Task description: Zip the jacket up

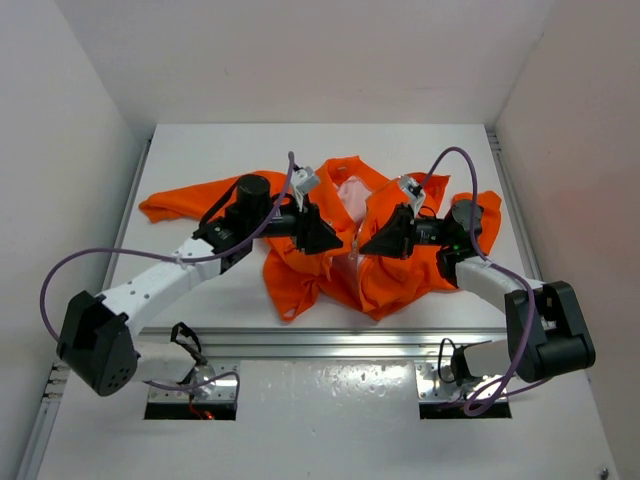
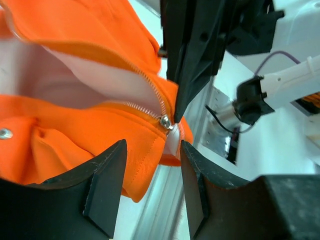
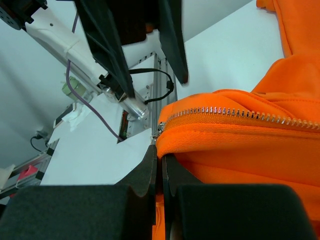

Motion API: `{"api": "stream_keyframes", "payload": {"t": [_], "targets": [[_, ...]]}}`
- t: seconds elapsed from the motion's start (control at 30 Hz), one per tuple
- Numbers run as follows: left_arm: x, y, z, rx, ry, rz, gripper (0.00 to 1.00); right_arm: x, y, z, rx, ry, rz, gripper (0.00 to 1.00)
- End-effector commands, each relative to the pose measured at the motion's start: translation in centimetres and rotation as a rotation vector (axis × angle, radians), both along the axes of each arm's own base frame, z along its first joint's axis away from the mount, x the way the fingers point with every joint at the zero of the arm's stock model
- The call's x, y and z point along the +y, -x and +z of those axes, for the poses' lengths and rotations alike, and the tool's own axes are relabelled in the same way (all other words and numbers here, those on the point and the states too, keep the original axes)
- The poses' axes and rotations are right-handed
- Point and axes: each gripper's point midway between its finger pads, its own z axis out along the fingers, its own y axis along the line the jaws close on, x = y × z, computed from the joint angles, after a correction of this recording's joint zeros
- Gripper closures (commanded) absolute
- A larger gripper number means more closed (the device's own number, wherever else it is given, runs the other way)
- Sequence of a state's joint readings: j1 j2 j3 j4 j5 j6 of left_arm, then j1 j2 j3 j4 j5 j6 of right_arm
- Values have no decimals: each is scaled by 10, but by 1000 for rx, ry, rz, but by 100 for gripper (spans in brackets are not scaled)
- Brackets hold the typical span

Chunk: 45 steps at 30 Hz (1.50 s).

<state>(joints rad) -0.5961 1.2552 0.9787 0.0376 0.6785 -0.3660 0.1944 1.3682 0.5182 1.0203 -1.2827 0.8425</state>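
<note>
The robot's left gripper will next pinch the hem corner [image 1: 348, 254] right beside the slider [image 2: 165, 121], so the slider stays free for the right gripper to zip.
The orange jacket [image 1: 400, 270] lies crumpled mid-table, its front parted to show pale lining [image 1: 350, 195]. My right gripper [image 1: 368, 247] is shut on the bottom end of the zipper: in the right wrist view its jaws [image 3: 161, 155] pinch the orange edge just under the slider [image 3: 159, 128], and the teeth [image 3: 235, 114] run off to the right. My left gripper [image 1: 322, 238] faces it, open. In the left wrist view the slider [image 2: 165, 121] and the hem corner [image 2: 135, 170] sit just beyond the spread fingers [image 2: 107, 175], which touch nothing.
One orange sleeve [image 1: 175, 205] stretches to the left across the white table. An aluminium rail [image 1: 330, 345] runs along the near table edge. White walls enclose the table on three sides. Purple cables [image 1: 60, 270] loop off both arms.
</note>
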Motion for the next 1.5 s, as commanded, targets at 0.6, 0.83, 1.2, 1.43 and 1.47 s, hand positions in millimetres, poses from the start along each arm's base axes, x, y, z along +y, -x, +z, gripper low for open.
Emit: {"api": "stream_keyframes", "payload": {"t": [0.6,0.83,1.2,1.43,1.47], "targets": [[-29,15,0,330,142,-188,53,3,2,20,-140,-26,9,100],[-28,14,0,355,152,-195,79,2,4,17,-136,-23,10,100],[-23,13,-16,283,77,-191,100,3,2,21,-125,-29,5,100],[-23,21,-26,222,43,-211,100,3,0,28,-120,-44,-6,100],[-25,22,-25,196,44,-224,100,2,0,29,-122,-44,-8,100]]}}
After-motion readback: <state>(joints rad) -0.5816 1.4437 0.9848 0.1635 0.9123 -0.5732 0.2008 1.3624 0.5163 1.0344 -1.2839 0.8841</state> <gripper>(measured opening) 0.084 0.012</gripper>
